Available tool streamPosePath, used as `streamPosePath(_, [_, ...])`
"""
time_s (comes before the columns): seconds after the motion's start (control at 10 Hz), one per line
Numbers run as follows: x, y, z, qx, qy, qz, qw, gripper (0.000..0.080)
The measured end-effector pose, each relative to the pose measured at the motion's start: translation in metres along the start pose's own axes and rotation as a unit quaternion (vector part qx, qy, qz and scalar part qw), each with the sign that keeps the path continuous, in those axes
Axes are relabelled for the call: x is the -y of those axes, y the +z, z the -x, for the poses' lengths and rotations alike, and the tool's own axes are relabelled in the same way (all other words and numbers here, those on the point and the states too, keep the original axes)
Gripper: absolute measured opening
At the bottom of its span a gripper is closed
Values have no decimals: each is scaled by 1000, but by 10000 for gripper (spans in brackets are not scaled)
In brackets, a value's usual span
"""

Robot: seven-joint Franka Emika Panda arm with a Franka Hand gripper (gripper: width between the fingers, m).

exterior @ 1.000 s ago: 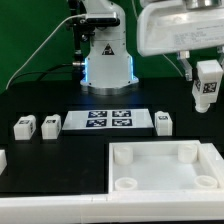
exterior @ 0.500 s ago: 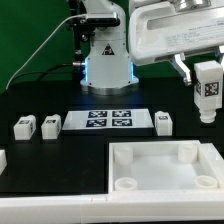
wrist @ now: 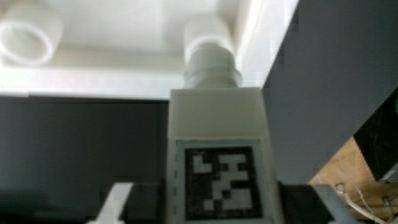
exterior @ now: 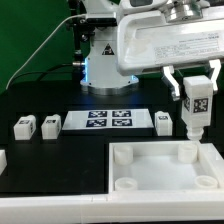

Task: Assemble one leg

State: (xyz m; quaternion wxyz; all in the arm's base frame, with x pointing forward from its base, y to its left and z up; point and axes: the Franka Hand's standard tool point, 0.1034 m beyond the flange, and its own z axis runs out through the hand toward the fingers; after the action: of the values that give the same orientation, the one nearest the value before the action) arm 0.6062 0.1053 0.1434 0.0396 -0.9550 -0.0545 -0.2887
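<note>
I should lower the white leg into the tray's round corner socket [exterior: 188, 152] [wrist: 208, 34] before my gripper lets go of it, because the leg's lower end is still above the socket.
My gripper [exterior: 197, 82] is shut on a white leg [exterior: 196, 108] with a black-and-white tag on its face. I hold it upright over the far right corner of the large white tray [exterior: 150, 150]. Its lower end hangs just above the round corner socket [exterior: 186, 152]. In the wrist view the leg [wrist: 217, 150] fills the middle, tag toward the camera, its peg end pointing at a round socket [wrist: 208, 40] of the tray [wrist: 125, 30]. Three more legs lie on the black table: two [exterior: 24, 127] [exterior: 51, 124] on the exterior view's left, one [exterior: 164, 122] right of the marker board.
The marker board [exterior: 109, 121] lies flat behind the tray. The robot base [exterior: 105, 55] stands at the back. A white part [exterior: 2, 158] sits at the exterior view's left edge. The tray has other round sockets [exterior: 126, 185] [exterior: 207, 184] near its front corners.
The gripper with the leg has moved down and toward the exterior view's left, bringing the leg's lower end close over the tray's far right socket.
</note>
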Motion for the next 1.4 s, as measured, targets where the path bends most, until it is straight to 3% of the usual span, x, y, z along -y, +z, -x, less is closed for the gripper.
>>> streamPosePath(0.2, [-9, 16, 9, -10, 2, 1, 1000, 291])
streamPosePath(0.5, [-8, 16, 9, -9, 1, -1, 1000, 291])
streamPosePath(0.8, [7, 32, 8, -10, 16, -1, 1000, 291])
streamPosePath(0.9, [7, 36, 5, -11, 15, -1, 1000, 291])
streamPosePath(1.4, [6, 58, 23, -7, 15, 0, 1000, 291])
